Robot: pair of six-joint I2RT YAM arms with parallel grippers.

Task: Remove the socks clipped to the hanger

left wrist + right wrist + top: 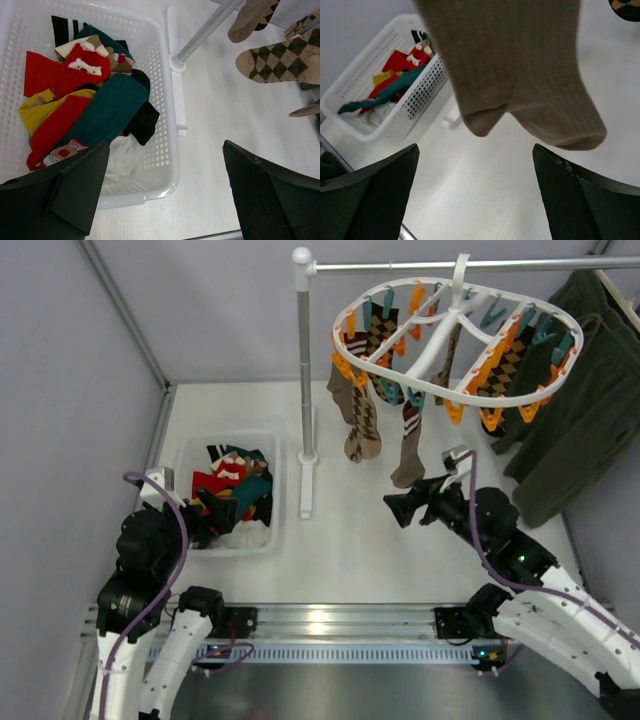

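Note:
Next, my right gripper grabs the middle sock by its hanging foot end near the sock's heel (pixel 408 468) (pixel 518 103), so the sock's clipped cuff stays free to unclip.
The white oval hanger (pixel 437 345) with orange and teal clips hangs from the rack's bar at the back. Brown and tan socks, some of them argyle, hang from it: a few at the left (pixel 362 422), a plain brown one with a striped cuff in the middle (pixel 408 455), more at the right (pixel 505 365). My right gripper (pixel 400 508) is open and empty, just below and in front of the middle sock's tan toe (pixel 520 70), which hangs above its spread fingers (pixel 585 200). My left gripper (pixel 215 512) is open and empty over the basket's near right corner. Argyle sock toes (pixel 280 62) show in the left wrist view.
A white mesh basket (pixel 225 437) at the left holds red, teal, yellow and black socks (pixel 100 110). The grey pole rack (pixel 305 370) stands on its foot (pixel 175 100) next to the basket. A big dark green garment (pixel 585 390) hangs at the right.

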